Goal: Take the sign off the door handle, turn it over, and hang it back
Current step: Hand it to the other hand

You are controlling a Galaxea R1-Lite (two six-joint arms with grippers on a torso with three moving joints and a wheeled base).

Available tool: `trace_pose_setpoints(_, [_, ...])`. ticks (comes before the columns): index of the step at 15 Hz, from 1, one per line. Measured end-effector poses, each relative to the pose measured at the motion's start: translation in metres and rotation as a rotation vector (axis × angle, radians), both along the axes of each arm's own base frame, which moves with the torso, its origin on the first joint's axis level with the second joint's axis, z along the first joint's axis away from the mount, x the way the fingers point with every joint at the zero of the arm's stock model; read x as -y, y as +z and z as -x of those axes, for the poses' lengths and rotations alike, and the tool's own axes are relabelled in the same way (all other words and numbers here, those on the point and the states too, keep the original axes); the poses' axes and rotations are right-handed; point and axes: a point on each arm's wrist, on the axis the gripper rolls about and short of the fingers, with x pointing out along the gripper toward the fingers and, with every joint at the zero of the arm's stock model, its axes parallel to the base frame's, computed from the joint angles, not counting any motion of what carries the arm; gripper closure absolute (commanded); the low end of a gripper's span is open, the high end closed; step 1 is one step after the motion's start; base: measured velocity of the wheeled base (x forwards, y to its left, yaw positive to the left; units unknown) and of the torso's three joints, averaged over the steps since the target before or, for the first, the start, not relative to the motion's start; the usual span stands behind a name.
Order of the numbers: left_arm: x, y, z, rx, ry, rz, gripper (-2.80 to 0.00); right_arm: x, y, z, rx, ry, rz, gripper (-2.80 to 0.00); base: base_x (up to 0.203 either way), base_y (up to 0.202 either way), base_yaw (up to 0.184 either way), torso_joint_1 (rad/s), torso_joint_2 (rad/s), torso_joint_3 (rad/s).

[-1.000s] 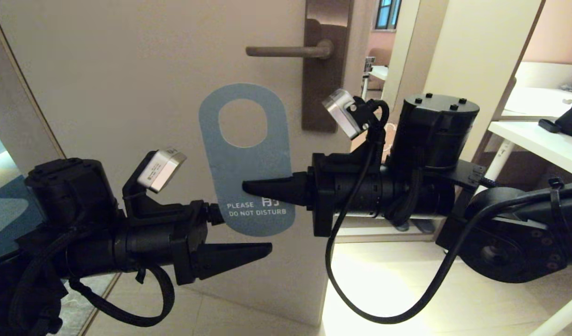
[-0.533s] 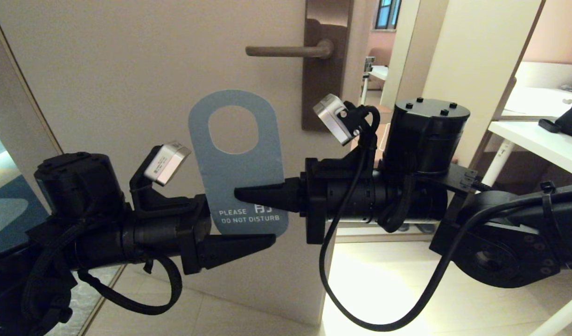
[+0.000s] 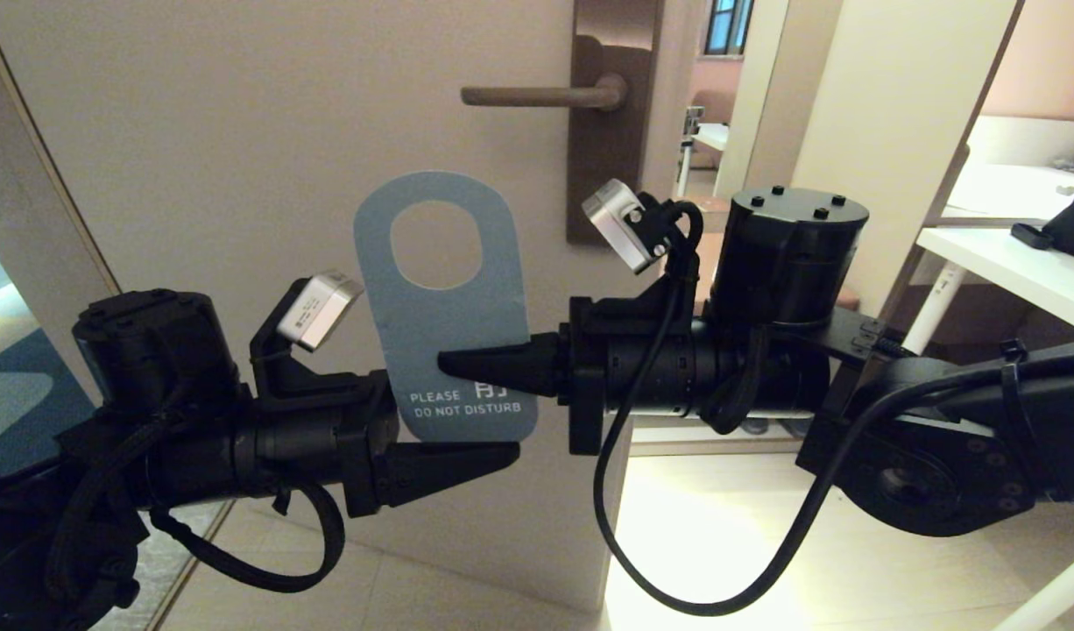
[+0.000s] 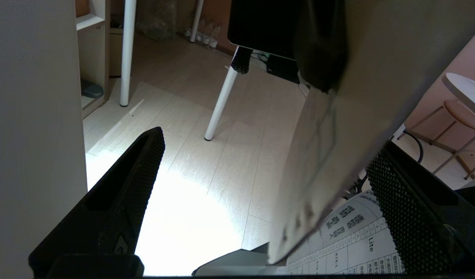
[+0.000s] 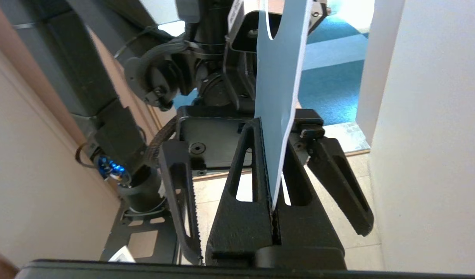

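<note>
My left gripper grabs the sign by its lettered end (image 3: 446, 412) next, leaving the sign's hole free to hang on the door handle (image 3: 537, 95).
The sign (image 3: 441, 324) is off the door handle (image 3: 537, 95) and hangs in the air below it, upright, with its slate-blue "PLEASE DO NOT DISTURB" side facing me. My right gripper (image 3: 445, 362) is shut on its right edge; the right wrist view shows the pinch (image 5: 272, 135) on the blue card (image 5: 278, 97). My left gripper (image 3: 502, 438) is open at the sign's lower left. Its fingers (image 5: 338, 174) stand on either side of the card without touching it. The left wrist view shows the off-white side (image 4: 338, 155) between those open fingers (image 4: 144, 174).
The beige door (image 3: 239, 175) with its bronze backplate (image 3: 611, 158) stands close behind the sign. The doorway opens at right onto a lit floor. A white table (image 3: 1010, 263) stands at the far right, and its legs (image 4: 222, 97) show in the left wrist view.
My right gripper has carried the sign a little left and down. My left gripper has moved a little right and up, and its open fingers still straddle the sign's lower part.
</note>
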Motion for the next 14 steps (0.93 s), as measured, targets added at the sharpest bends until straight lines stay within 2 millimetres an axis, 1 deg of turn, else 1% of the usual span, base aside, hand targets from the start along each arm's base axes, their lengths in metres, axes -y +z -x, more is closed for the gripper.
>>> trace_pose_setpoints(5, [0.0009,-0.0023,-0.0019,-0.002,0.001,0.000,-2.80,-0.0017,-0.0036,-0.0020,-0.007,-0.011,0.006,0.00,0.000,0.000,0.000,0.000,0.00,0.000])
trace_pose_setpoints(14, [0.0008,-0.0049,-0.0016,0.005,0.001,0.004,-2.80,-0.0027,-0.0040,-0.0025,-0.006,-0.009,0.006,0.00,0.000,0.000,0.000,0.000,0.00,0.000])
